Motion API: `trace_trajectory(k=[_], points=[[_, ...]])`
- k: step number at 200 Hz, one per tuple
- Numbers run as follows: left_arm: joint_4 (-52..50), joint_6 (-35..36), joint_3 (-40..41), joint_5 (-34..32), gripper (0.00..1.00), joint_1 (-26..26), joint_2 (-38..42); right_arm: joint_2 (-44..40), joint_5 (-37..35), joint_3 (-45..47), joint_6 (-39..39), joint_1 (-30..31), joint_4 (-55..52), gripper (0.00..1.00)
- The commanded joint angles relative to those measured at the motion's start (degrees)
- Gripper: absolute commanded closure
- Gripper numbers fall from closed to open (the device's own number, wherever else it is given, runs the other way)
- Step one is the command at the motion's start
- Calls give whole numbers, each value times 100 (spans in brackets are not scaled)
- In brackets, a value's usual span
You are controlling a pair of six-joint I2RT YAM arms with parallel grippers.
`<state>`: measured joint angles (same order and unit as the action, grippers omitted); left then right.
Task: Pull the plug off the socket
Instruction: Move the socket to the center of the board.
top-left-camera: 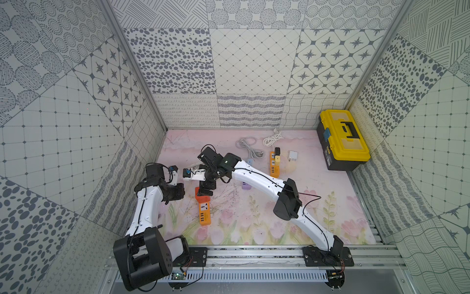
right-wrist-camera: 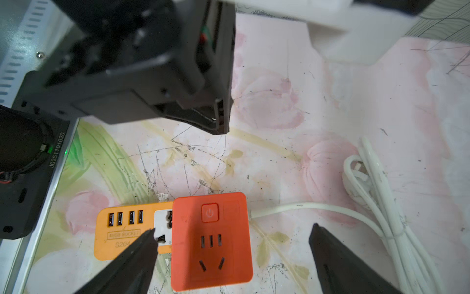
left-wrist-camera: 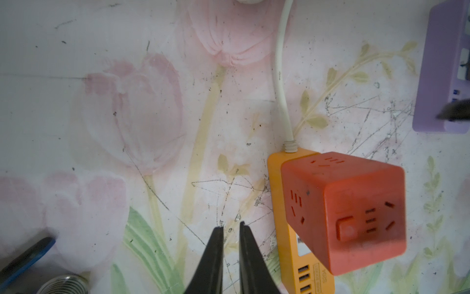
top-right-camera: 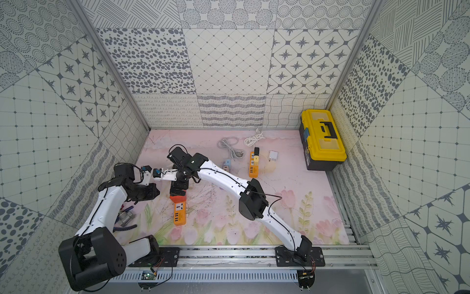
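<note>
The plug's cube should be grabbed next by my right gripper, from above and by opposite sides, to pull the plug off. That leaves the empty end of the socket strip free to hold.
The plug is a red-orange cube adapter with a power button. It sits on one end of the orange socket strip, whose white cable trails away. My right gripper hangs open and wide just above the cube, one finger on each side, touching nothing. In both top views it covers most of the plug on the strip. My left gripper hovers over the mat beside the plug. Its jaws stand a narrow gap apart and are empty.
A yellow toolbox stands at the back right. A second orange strip with plugs, a white adapter and coiled cables lie at the back. A purple socket block is nearby. A metal fitting lies left.
</note>
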<state>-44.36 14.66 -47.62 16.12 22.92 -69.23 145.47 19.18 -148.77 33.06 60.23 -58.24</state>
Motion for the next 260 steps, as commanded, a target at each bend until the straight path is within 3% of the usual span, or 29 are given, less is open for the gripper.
trace_trajectory(k=[1,81,115,172,216,260], points=[[45,-77,9,-60,83,15,-2,108,301,-143,61,-9,-497,2],[44,-72,-2,-23,84,20,-26,38,-166,548,-224,136,199,2],[35,-51,-6,7,84,20,-57,78,-300,641,-364,172,447,8],[-144,85,-157,235,88,19,-344,-306,-506,1588,-701,195,1314,32],[-617,362,-470,519,97,19,-662,-836,-1130,2674,-1222,182,2586,59],[-1063,837,-693,778,100,17,-824,-604,-1653,2421,-1797,163,2660,81]])
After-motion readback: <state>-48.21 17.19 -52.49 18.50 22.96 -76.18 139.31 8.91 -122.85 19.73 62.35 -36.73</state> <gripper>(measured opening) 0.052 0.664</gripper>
